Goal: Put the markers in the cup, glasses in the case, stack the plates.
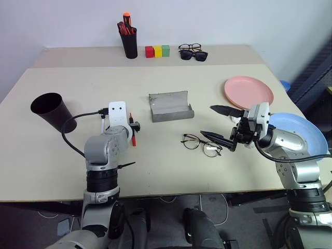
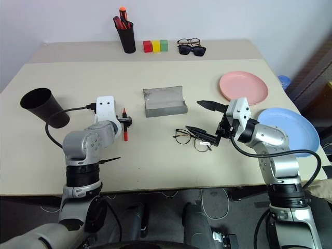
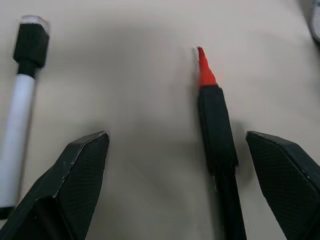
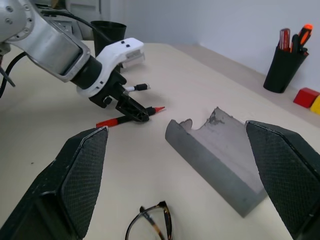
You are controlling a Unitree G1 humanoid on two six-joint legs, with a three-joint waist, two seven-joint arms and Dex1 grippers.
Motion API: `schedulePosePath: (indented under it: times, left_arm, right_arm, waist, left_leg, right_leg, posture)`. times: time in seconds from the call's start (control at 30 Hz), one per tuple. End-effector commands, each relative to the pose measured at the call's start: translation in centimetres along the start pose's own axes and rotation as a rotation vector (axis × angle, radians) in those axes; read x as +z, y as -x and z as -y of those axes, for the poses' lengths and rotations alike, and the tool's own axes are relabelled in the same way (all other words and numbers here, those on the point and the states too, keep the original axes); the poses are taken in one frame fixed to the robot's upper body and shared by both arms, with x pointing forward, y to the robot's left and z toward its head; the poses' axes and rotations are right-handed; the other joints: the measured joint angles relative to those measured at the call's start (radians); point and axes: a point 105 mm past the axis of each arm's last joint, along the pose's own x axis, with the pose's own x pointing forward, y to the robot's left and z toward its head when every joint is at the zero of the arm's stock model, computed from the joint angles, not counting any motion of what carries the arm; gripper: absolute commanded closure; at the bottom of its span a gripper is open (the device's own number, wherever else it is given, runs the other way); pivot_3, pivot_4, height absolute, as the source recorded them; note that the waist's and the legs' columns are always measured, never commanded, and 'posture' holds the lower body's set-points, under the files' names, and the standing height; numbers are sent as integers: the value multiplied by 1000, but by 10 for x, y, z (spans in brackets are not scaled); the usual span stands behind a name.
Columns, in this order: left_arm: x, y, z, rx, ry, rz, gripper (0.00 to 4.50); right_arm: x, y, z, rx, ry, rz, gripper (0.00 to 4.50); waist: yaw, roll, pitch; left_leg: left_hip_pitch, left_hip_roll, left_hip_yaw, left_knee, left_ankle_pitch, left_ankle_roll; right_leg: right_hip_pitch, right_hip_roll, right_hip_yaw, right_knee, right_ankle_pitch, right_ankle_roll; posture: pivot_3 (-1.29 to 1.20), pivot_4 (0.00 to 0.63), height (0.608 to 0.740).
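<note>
The left gripper's fingers are on both sides of the body of the red marker, so the gripper should close on the red marker's black body [image 3: 218,132].
The red marker [image 3: 216,135] and the white marker with a black cap [image 3: 21,100] lie on the table. My left gripper [image 3: 180,190] hangs open just above them, with the red marker between its fingers, untouched. Left of it stands the black cup [image 1: 51,110]. The grey case [image 1: 170,107] lies open at the table's middle. The wire-frame glasses [image 1: 202,144] lie in front of it, and my right gripper [image 1: 220,124] stands open just to their right, holding nothing. The pink plate [image 1: 249,92] and the blue plate [image 1: 303,129] lie apart at the right.
At the back stand a black pen holder [image 1: 128,44] with red and orange pens, three coloured blocks [image 1: 157,51], dark sunglasses [image 1: 194,55] and another pair of spectacles. The blue plate reaches the table's right edge.
</note>
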Motion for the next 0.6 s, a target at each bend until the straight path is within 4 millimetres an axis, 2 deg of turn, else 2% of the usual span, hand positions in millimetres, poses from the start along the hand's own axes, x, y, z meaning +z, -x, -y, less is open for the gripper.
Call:
schedulePosePath:
  times: [0.03,0.13,0.33,0.4,0.47,0.6]
  left_arm:
    - [1,-5,5,13,-5,-20,518]
    - [0,-5,10,6,-6,-31,1617]
    - [-2,-6,3,32,-4,-40,4489]
    - [1,-5,0,43,-12,-24,4489]
    - [12,2,1,16,-30,49,4489]
    - [55,33,10,-86,-127,322,4489]
  right_arm:
    - [10,-3,1,1,40,24,0]
    - [11,-3,0,-7,40,22,0]
    - [10,-1,0,-12,40,13,0]
    - [9,0,0,-11,40,10,0]
    - [8,1,1,-13,40,8,0]
    - [3,0,1,-5,37,6,0]
  waist:
    - [1,0,0]
    - [-1,0,0]
    - [-2,0,0]
    - [-2,0,0]
    - [-4,0,0]
    - [-5,0,0]
  left_leg:
    - [1,0,0,0,0,0]
    - [2,0,0,0,0,0]
    - [2,0,0,0,0,0]
    - [2,0,0,0,0,0]
    - [2,0,0,0,0,0]
    - [2,0,0,-1,0,-1]
  right_leg:
    - [0,0,0,0,0,0]
    - [2,0,0,0,0,0]
    - [2,0,0,0,0,0]
    - [2,0,0,0,0,0]
    - [2,0,0,0,0,0]
    - [0,0,0,1,0,0]
  posture:
    - [0,150,740]
    - [0,150,740]
    - [0,150,740]
    - [0,150,740]
    - [0,150,740]
    - [0,150,740]
